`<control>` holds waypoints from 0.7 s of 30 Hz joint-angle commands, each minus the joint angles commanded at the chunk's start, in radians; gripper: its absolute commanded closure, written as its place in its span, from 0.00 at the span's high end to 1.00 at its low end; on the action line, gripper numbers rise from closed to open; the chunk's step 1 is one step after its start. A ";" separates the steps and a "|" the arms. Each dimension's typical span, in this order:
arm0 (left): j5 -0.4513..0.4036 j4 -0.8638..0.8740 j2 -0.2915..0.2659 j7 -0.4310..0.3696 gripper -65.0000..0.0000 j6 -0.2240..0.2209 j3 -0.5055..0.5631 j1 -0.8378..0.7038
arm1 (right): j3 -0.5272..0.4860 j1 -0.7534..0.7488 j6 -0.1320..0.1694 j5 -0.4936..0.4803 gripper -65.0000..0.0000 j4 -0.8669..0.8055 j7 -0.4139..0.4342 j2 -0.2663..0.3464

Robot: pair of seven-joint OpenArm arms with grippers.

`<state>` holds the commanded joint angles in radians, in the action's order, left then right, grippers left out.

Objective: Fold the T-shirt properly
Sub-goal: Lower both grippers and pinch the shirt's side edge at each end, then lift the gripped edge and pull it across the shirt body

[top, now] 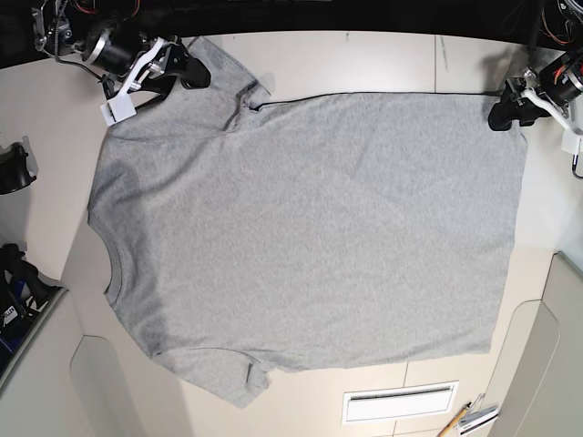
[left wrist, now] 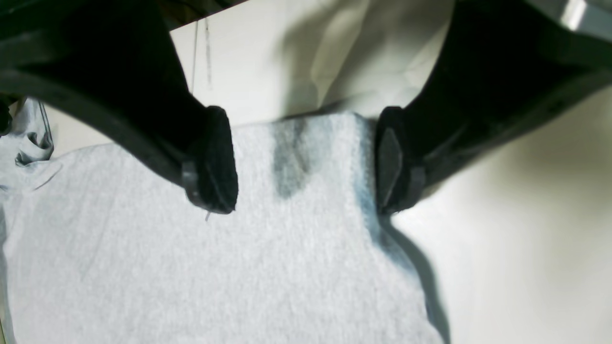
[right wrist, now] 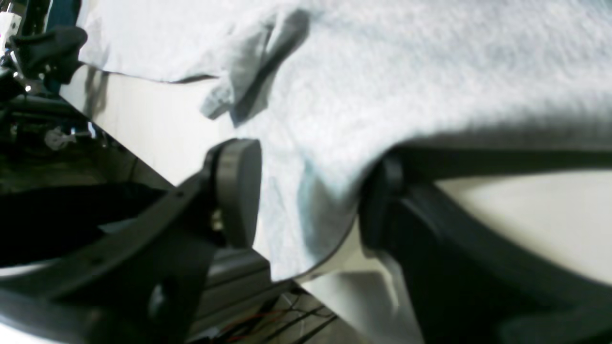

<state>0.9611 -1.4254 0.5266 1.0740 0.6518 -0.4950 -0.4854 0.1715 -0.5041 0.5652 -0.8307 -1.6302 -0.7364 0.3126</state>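
My right gripper should close on the T-shirt now: my fingers are on both sides of the sleeve fold, and one is tucked under the overhanging edge.
The heather-grey T-shirt lies spread flat, plain side up, on the pale table, with its neck to the left and its hem to the right. My left gripper is at the far hem corner. In the left wrist view it is open, and its black fingers straddle that corner of the T-shirt. My right gripper is at the far sleeve. It is open too, with a fold of the T-shirt hanging between its pads.
The table's far edge runs just behind both grippers. A black fixture sits off the left side. A white slotted plate and pencils lie near the front right. Cables hang below the table edge.
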 joint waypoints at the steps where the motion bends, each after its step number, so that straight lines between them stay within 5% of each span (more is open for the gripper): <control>1: 0.000 0.000 0.000 0.000 0.72 0.001 0.000 0.000 | 0.000 0.000 0.000 0.000 0.47 0.000 0.002 0.000; 4: 0.000 0.000 0.000 0.000 0.60 0.043 0.000 0.000 | 0.000 0.000 0.001 0.001 0.28 0.000 0.030 0.000; 7: 0.000 0.000 0.000 0.000 0.21 0.046 0.000 0.000 | 0.000 0.014 0.000 0.004 0.06 0.000 0.033 -0.011; 9: 0.000 0.000 0.000 -0.001 0.02 0.046 0.000 0.000 | 0.000 0.026 0.001 0.004 0.00 0.000 0.032 -0.017; 16: -0.014 -0.004 0.010 -0.003 0.00 0.046 -0.004 0.000 | 0.002 0.038 0.019 -0.001 0.00 -0.010 -0.010 -0.016; 21: 0.082 -0.042 0.028 0.050 0.00 0.046 -0.041 0.000 | 0.026 0.027 0.027 -0.024 0.00 -0.039 -0.035 -0.013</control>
<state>1.0435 -1.4670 0.5549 1.1240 0.6981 -0.5358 -0.4854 0.1978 -0.4770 0.5919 -0.8543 -1.6688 -0.7715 0.3000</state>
